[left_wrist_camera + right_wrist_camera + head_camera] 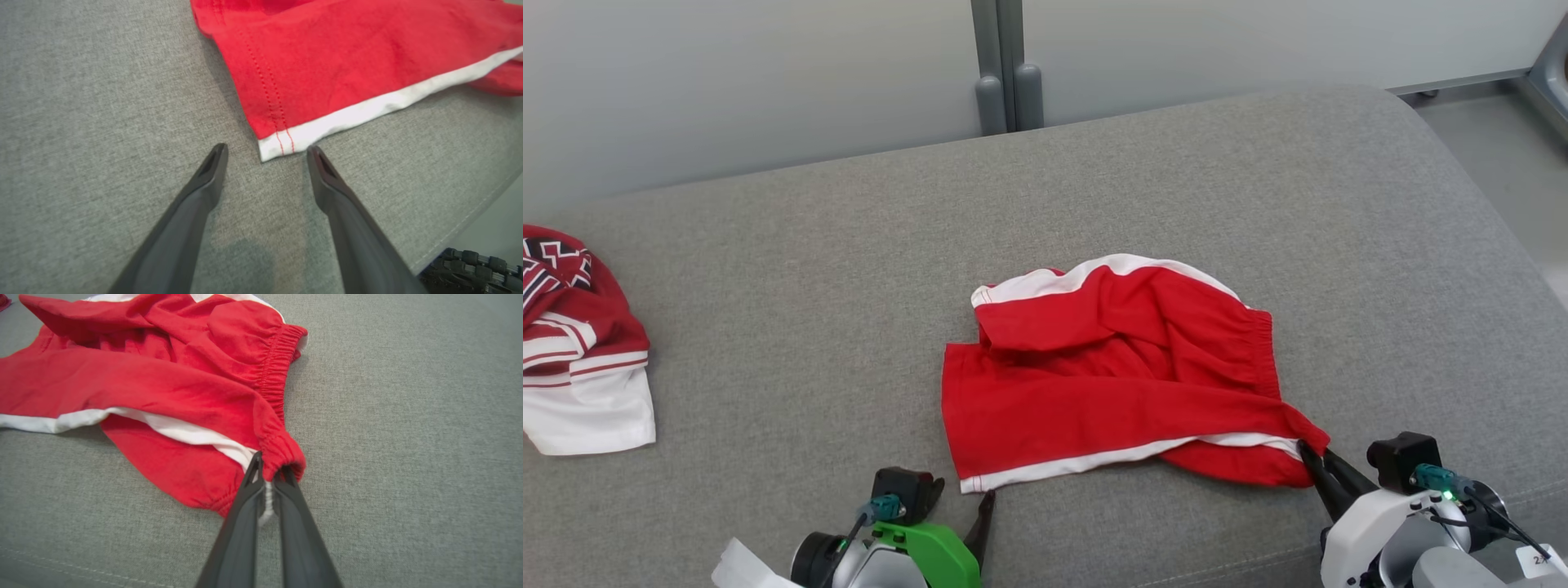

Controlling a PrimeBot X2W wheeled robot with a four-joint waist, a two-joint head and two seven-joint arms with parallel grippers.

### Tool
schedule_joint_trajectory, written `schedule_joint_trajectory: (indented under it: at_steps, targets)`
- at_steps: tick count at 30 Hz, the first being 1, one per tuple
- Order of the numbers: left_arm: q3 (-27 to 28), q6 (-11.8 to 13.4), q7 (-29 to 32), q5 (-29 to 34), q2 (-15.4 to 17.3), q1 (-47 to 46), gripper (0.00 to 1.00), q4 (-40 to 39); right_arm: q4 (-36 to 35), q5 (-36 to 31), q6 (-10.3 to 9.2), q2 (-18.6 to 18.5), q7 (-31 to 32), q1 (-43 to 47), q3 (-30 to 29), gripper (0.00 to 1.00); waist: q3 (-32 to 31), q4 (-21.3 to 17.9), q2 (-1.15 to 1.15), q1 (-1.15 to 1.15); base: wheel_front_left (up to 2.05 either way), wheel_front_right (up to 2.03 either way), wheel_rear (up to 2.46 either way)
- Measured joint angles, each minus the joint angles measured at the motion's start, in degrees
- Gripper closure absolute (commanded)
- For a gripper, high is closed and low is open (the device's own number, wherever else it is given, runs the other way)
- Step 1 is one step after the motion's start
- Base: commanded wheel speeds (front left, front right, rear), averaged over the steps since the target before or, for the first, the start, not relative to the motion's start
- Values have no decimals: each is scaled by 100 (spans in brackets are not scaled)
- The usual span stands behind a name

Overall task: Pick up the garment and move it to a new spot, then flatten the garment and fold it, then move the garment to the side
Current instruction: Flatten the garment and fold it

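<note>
The garment's red leg (pixel 1067 428) lies flat on the cushion, so my left gripper should next grab its white-edged hem corner (pixel 973 484), where the leg ends.
The garment (pixel 1111 376) is a pair of red shorts with white side stripes, lying rumpled in the middle of a grey cushion. My right gripper (pixel 1313 460) is shut on the elastic waistband corner at the garment's near right end; the right wrist view shows the red cloth (pixel 163 388) pinched between the dark fingers (pixel 241 522). My left gripper (pixel 265 152) stands open just short of the garment's near left hem corner (pixel 282 143), with the white-edged corner lying between and just beyond the fingertips, not gripped. In the head view the left gripper (pixel 980 510) sits just below that corner.
A second folded garment (pixel 580 359), red, white and patterned, lies at the cushion's far left. The grey cushion (pixel 809 269) has a front edge close to both arms and a rounded right edge. A pale wall and a grey post (pixel 1009 61) stand behind.
</note>
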Motion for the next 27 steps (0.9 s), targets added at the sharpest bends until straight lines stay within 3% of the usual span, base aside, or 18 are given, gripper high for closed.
schedule_joint_trajectory:
  at_steps: [4, 7, 9, 11, 14, 16, 27]
  targets:
    - [-135, -75, -64, 0, 0, -46, 0, 30, -4, 0, 0, 13, 0, -34, 7, 100, 23, -21, 0, 0, 0, 0, 0]
    - [-198, -140, -104, -5, -1, -116, 22, 27, -4, 0, 0, 23, 0, -71, 8, 100, 37, -38, 0, 0, 0, 0, 0]
    - [-270, -147, -123, -35, -1, -147, 51, 23, -4, 1, 0, 23, -3, -96, 7, 100, 45, -48, 0, 0, 0, 0, 0]
    - [-343, -199, -123, -43, -1, -157, 69, 37, -4, 1, 0, 25, -3, -97, 9, 100, 51, -57, 0, 0, 0, 0, 0]
    - [-423, -202, -124, -51, -1, -175, 84, 64, -3, 1, 0, 40, -4, -97, 15, 100, 59, -71, 0, 0, 0, 0, 0]
    - [-500, -202, -165, -51, -2, -188, 100, 110, -3, 1, 0, 56, -4, -97, 20, 100, 63, -78, 0, 0, 0, 0, 0]
    - [-219, -202, -548, -236, -3, -538, 100, -248, -438, 309, -43, 185, -143, -254, -341, 100, 77, -53, 0, 0, 0, 0, 0]
